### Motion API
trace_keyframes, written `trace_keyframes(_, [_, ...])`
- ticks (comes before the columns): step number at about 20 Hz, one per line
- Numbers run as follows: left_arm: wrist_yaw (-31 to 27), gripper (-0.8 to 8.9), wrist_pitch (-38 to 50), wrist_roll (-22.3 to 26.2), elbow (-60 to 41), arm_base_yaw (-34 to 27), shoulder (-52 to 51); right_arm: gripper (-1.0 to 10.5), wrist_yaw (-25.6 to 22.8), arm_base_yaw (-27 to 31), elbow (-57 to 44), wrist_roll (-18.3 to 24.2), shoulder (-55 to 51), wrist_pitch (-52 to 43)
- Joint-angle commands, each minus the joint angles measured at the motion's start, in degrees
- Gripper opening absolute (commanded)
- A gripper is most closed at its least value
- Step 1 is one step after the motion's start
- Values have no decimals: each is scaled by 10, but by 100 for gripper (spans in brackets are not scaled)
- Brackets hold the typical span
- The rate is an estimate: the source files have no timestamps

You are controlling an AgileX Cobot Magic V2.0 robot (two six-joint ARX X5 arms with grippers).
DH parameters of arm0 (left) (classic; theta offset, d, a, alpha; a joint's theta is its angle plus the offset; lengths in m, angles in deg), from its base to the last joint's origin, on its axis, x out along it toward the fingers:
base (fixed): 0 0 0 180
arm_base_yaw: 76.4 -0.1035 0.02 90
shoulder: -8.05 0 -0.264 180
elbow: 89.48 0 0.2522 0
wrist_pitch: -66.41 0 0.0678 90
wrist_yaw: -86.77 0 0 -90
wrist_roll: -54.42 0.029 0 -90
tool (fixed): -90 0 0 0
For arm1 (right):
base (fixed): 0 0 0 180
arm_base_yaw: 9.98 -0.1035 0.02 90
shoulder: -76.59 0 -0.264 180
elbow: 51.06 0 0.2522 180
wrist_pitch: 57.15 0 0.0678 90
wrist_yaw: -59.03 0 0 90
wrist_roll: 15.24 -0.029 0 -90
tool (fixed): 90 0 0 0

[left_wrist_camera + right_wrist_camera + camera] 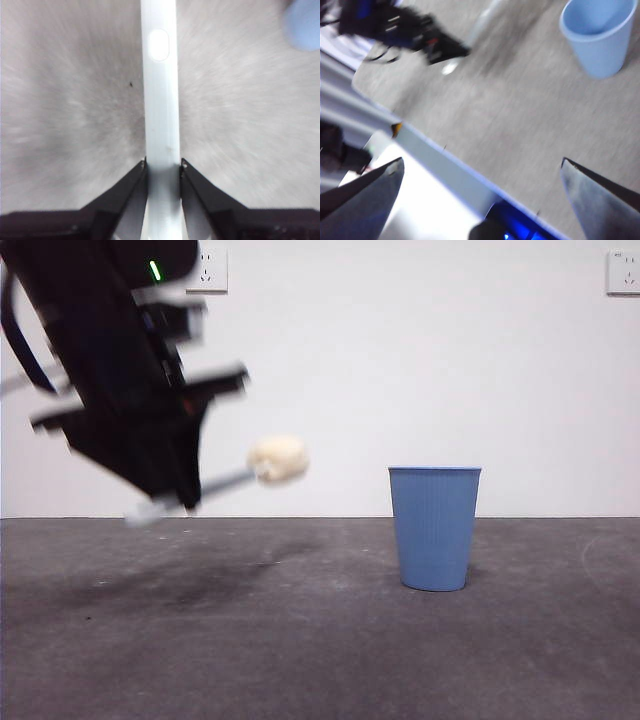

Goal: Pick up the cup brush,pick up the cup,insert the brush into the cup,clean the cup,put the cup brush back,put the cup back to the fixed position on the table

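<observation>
The right gripper grabs the cup by its ribbed side (434,535) next, to keep the cup steady for the brush (275,460).
My left gripper (185,495) is shut on the cup brush's grey handle (225,482) and holds it tilted above the left of the table (300,650). The cream sponge head (278,459) points toward the cup, and the white tip (145,512) sticks out behind. In the left wrist view both jaws of the gripper (163,167) clamp the pale handle (160,100). The blue ribbed cup (434,527) stands upright at centre right, apart from the brush. My right gripper (482,162) is open and empty, well away from the cup (600,35).
The wall behind has two white sockets (206,270) at the top. The right wrist view shows the left arm (405,30) across the table and the table's near edge (435,155). The cup shows blurred in the left wrist view (302,22).
</observation>
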Motion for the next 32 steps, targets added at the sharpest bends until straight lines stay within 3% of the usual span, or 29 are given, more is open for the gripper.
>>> trace_keyframes(1, [7,-8,-51,33,-2,-1,-71,537,-30,-11,0,-16,29,-54])
trace_keyframes(3, [11,-8,-89,44,-2,-1,-140,605,-93,-33,-2,-14,61,-85])
trace_keyframes(6, [11,-8,-115,48,-2,-1,-223,633,-130,-82,-20,-30,109,-145])
trace_keyframes(11, [10,-8,-171,60,-2,-1,-307,633,-303,-206,-120,-92,152,-315])
trace_keyframes(15, [10,-8,-200,72,-2,-1,-328,633,-415,-264,-198,-129,175,-460])
trace_keyframes(20, [10,-8,-211,73,-2,-1,-328,633,-460,-264,-244,-122,247,-607])
trace_keyframes(32, [10,-8,-239,72,-2,-1,-328,633,-456,-228,-247,-90,480,-899])
